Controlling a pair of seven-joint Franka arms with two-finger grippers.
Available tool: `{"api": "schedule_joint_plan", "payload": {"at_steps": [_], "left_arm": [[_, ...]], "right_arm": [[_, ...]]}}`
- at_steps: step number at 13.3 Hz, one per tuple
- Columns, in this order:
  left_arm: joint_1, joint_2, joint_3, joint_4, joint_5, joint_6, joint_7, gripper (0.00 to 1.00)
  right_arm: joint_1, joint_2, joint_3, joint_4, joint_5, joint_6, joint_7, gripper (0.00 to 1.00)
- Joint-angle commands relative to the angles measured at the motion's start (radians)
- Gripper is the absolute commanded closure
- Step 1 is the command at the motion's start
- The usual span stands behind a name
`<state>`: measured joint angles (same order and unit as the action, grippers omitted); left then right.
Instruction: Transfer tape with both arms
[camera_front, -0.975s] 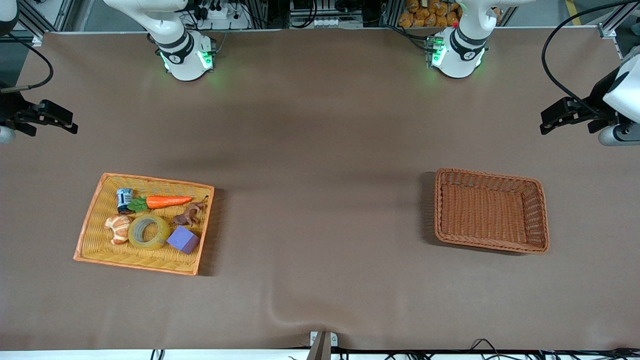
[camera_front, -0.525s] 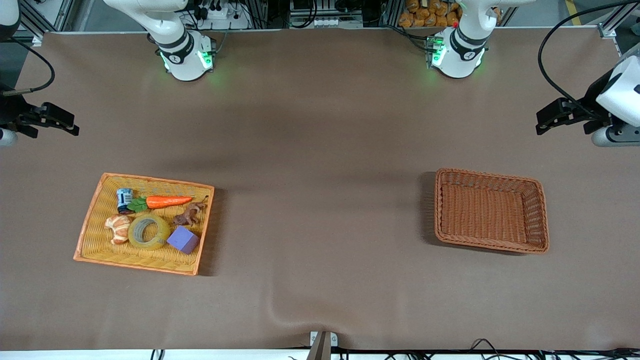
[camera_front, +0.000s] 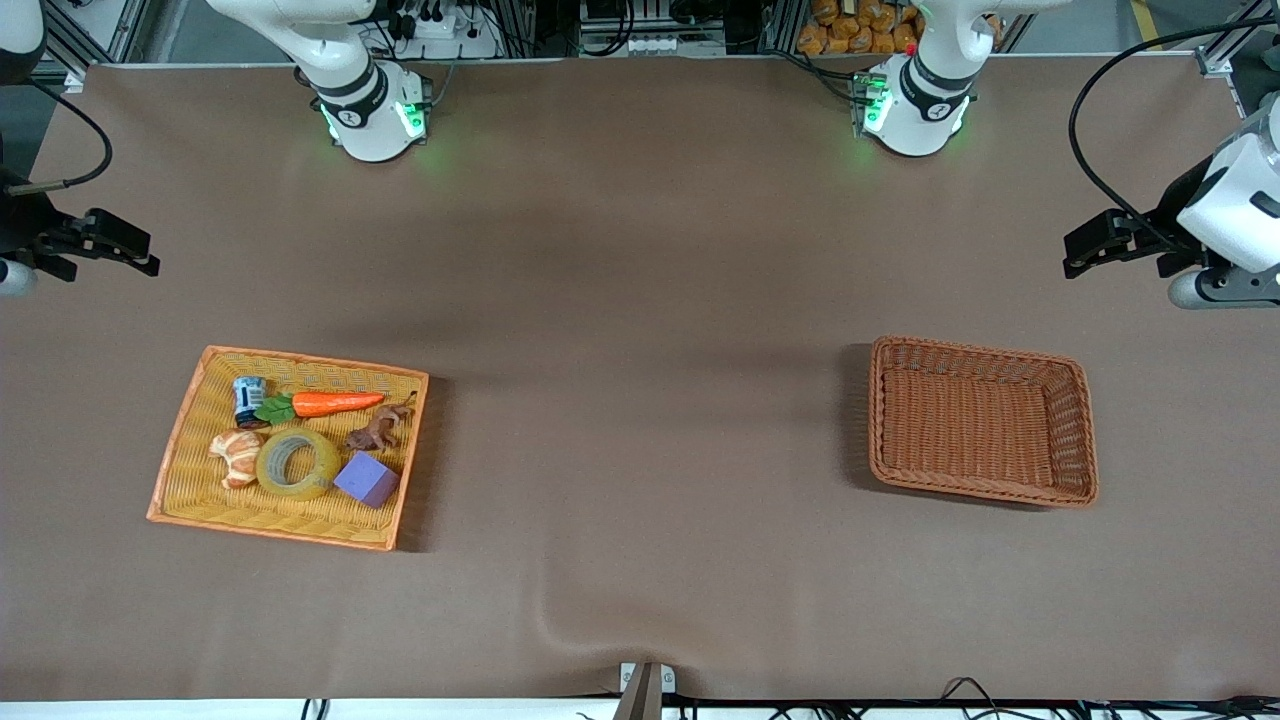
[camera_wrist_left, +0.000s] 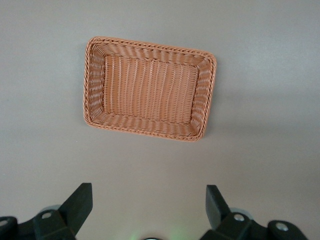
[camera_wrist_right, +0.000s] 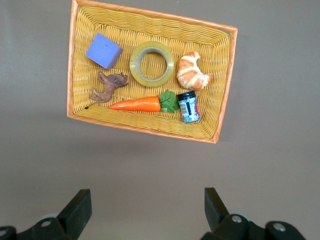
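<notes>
My right gripper will grab the tape by its band wall (camera_front: 331, 463) next. Then the rest of the tape's ring (camera_front: 269, 464) stays free for my left gripper.
The tape (camera_front: 297, 464), a yellowish translucent ring with a pale core, lies flat in the yellow tray (camera_front: 190, 405) between the croissant (camera_front: 236, 456) and the purple block (camera_front: 366, 479). It also shows in the right wrist view (camera_wrist_right: 152, 63). My right gripper (camera_front: 128, 250) hangs open and empty high over the bare table at the right arm's end, its fingers (camera_wrist_right: 75, 212) wide apart. My left gripper (camera_front: 1088, 244) hangs open and empty over the table at the left arm's end, its fingers (camera_wrist_left: 77, 205) wide apart.
The tray also holds a toy carrot (camera_front: 335, 403), a small blue jar (camera_front: 248, 398) and a brown toy animal (camera_front: 377, 431). An empty brown wicker basket (camera_front: 1075, 430) stands toward the left arm's end and shows in the left wrist view (camera_wrist_left: 95, 80).
My left gripper has drifted slightly inward over the table and a little down in the front view. My right gripper has shifted only slightly. The tape and the tray's things have not moved.
</notes>
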<state>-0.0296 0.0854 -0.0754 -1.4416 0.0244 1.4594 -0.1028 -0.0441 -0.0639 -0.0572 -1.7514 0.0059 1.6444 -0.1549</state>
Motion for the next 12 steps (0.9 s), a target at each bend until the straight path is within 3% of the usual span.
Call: {"api": "schedule_joint_plan", "payload": {"at_steps": [1, 6, 8, 12], "left_arm": [[-0.006, 0.010, -0.003, 0.009, 0.006, 0.013, -0.020, 0.00], [-0.009, 0.013, -0.003, 0.009, 0.006, 0.047, -0.020, 0.00], [-0.009, 0.013, -0.003, 0.003, 0.005, 0.049, -0.020, 0.00], [0.010, 0.017, -0.017, 0.007, 0.009, 0.045, -0.005, 0.00]], "right_arm": [[0.058, 0.067, -0.003, -0.005, -0.012, 0.072, 0.008, 0.00], [0.135, 0.234, -0.003, -0.005, -0.004, 0.263, -0.005, 0.00], [0.145, 0.298, -0.003, -0.003, -0.003, 0.337, -0.110, 0.00], [0.106, 0.459, -0.004, -0.003, 0.097, 0.512, -0.290, 0.00]]}}
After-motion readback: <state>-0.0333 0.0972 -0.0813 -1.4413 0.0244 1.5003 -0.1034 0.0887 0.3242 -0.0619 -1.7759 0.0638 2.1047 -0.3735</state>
